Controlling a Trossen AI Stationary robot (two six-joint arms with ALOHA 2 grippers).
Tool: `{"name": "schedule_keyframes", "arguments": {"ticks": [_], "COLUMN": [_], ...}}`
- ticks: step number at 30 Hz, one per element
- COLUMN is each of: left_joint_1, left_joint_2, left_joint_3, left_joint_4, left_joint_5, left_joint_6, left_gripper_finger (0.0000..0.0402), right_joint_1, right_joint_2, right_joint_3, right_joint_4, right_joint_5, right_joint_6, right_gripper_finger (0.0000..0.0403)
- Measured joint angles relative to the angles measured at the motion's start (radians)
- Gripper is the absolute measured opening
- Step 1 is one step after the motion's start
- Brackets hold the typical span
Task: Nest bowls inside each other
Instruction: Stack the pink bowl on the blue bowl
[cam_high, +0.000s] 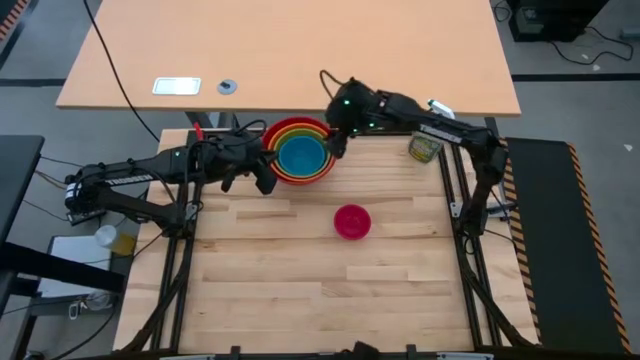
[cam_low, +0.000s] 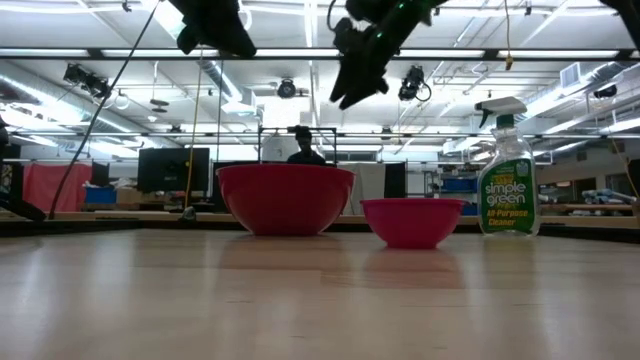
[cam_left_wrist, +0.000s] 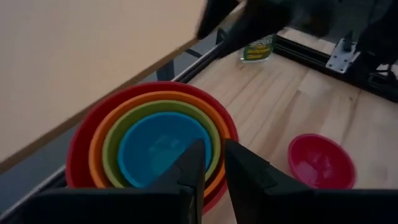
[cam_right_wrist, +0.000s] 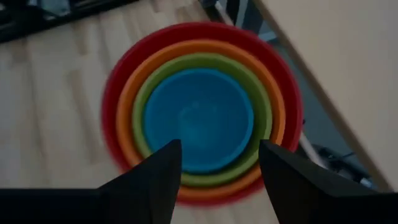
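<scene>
The robot needs to grab the pink bowl next by its rim (cam_high: 364, 212) with its right gripper, and then it will nest the pink bowl inside the blue bowl (cam_high: 302, 156).
Four bowls sit nested at the table's far edge: red (cam_high: 272, 140) outermost, then orange (cam_right_wrist: 124, 93), lime green (cam_right_wrist: 142, 99) and blue (cam_high: 300, 155) innermost. The small pink bowl (cam_high: 352, 221) stands alone on its base nearer the table's middle. My right gripper (cam_right_wrist: 217, 162) hovers wide open above the stack's right rim, holding nothing. My left gripper (cam_left_wrist: 214, 165) hangs above the stack's left near side, its fingers only a narrow gap apart with nothing between them.
A clear spray bottle (cam_high: 425, 147) of greenish liquid stands at the far right of the table. Bare wood (cam_high: 300, 290) stretches from the pink bowl to the near edge. A tan desk (cam_high: 290, 50) lies beyond the far edge.
</scene>
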Motion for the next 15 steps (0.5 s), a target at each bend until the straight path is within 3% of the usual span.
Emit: {"name": "schedule_keyframes", "arguments": {"ticks": [4, 10, 15], "left_joint_1": [0.008, 0.04, 0.106], "left_joint_2": [0.005, 0.026, 0.052], "left_joint_3": [0.0, 0.0, 0.0], "left_joint_4": [-0.004, -0.035, -0.047], "left_joint_5": [-0.012, -0.007, 0.113], "left_joint_6": [0.05, 0.133, 0.197], "left_gripper_finger": [0.0061, 0.0061, 0.0061], "right_joint_1": [0.031, 0.097, 0.148], "right_joint_2": [-0.034, -0.095, -0.177], "right_joint_3": [-0.026, -0.171, -0.35], "right_joint_4": [-0.067, -0.034, 0.108], "right_joint_5": [-0.031, -0.044, -0.088], "right_joint_6": [0.005, 0.031, 0.087], "right_gripper_finger": [0.0219, 0.0219, 0.0215]}}
